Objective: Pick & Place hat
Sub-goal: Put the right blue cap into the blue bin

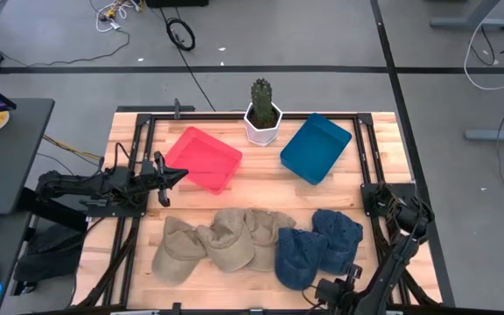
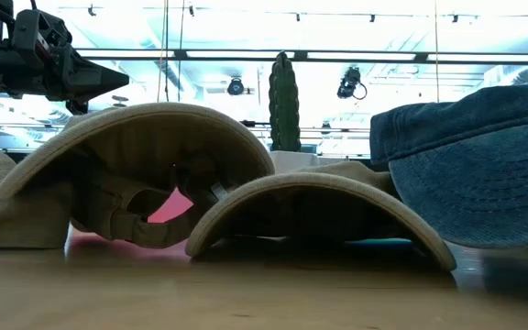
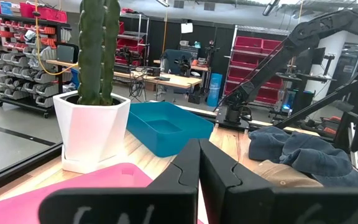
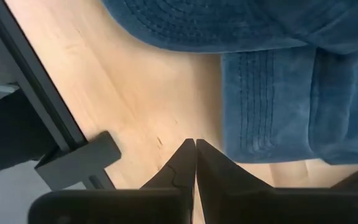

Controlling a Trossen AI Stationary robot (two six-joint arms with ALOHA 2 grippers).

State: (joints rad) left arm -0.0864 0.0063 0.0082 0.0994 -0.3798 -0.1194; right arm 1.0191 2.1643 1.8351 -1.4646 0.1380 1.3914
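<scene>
I need to grab the denim cap's stitched brim (image 1: 338, 267) next with my right gripper. Then the denim cap can go in the blue tray (image 1: 316, 149).
Tan caps (image 1: 226, 238) and two blue denim caps (image 1: 318, 248) lie in a row on the near half of the wooden table, overlapping one another. In the low view the tan brims (image 2: 145, 128) arch up with their edges on the table, and a denim cap (image 2: 475, 174) sits to the right. My left gripper (image 1: 182, 172) is shut and hovers level over the left corner of the pink tray (image 1: 204, 157), touching nothing. My right gripper (image 4: 196, 152) is shut. It points down at bare wood beside a denim cap (image 4: 272, 93), near the table's near edge (image 1: 322, 289).
A blue tray (image 1: 315, 147) and a cactus in a white pot (image 1: 262, 114) stand at the far side, next to the pink tray. A black frame rail (image 4: 36, 93) runs along the table edge by my right gripper. Bare wood (image 1: 261, 188) lies between trays and caps.
</scene>
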